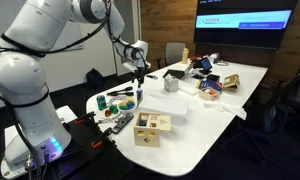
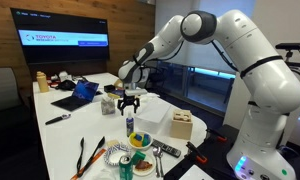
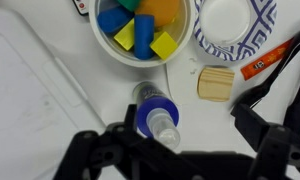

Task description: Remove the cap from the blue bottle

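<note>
The bottle's small pale top is farther outward than the gripper's fingers, so they would miss it if they closed now. The gripper should move outward and a little to the right before it closes on the top.
The blue bottle [image 3: 153, 110] stands upright on the white table, seen from above in the wrist view. A small pale round top [image 3: 168, 136] sits on its neck; I cannot tell whether it is the cap or the bare neck. My gripper [image 3: 187, 118] is open, its dark fingers spread on either side, and the bottle is near the left finger. In both exterior views the gripper [image 1: 138, 73] [image 2: 129, 102] hangs just above the bottle [image 1: 140, 98] [image 2: 130, 126] without touching it.
A bowl of coloured blocks [image 3: 105, 45], a patterned paper bowl [image 3: 260, 30] and a small wooden block [image 3: 216, 84] lie close to the bottle. A white box [image 2: 156, 122] and the compartmented wooden box [image 2: 182, 126] stand beside it. Tools and clutter lie further along the table.
</note>
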Robot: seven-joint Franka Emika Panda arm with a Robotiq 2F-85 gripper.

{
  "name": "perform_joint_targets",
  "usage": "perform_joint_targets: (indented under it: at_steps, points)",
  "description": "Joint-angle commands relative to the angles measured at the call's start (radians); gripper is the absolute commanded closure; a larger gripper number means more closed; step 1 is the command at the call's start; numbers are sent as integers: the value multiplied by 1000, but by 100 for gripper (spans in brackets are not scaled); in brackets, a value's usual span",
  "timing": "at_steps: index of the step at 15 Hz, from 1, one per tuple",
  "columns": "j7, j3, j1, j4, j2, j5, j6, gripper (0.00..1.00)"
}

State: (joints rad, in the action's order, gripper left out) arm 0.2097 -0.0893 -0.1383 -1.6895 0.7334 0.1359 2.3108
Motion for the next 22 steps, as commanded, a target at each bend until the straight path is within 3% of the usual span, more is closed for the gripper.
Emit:
perform_joint_targets:
  at_steps: [1,12,13,14,22]
  points:
    - [58,32,-40,36,16,-24,-1,0]
    - [173,101,-99,82,50,-108,-13,0]
    - [176,102,-102,87,53,-112,-13,22]
    - [175,106,-105,94,58,-116,-16,26]
    - [185,110,-95,107,54,-104,-41,88]
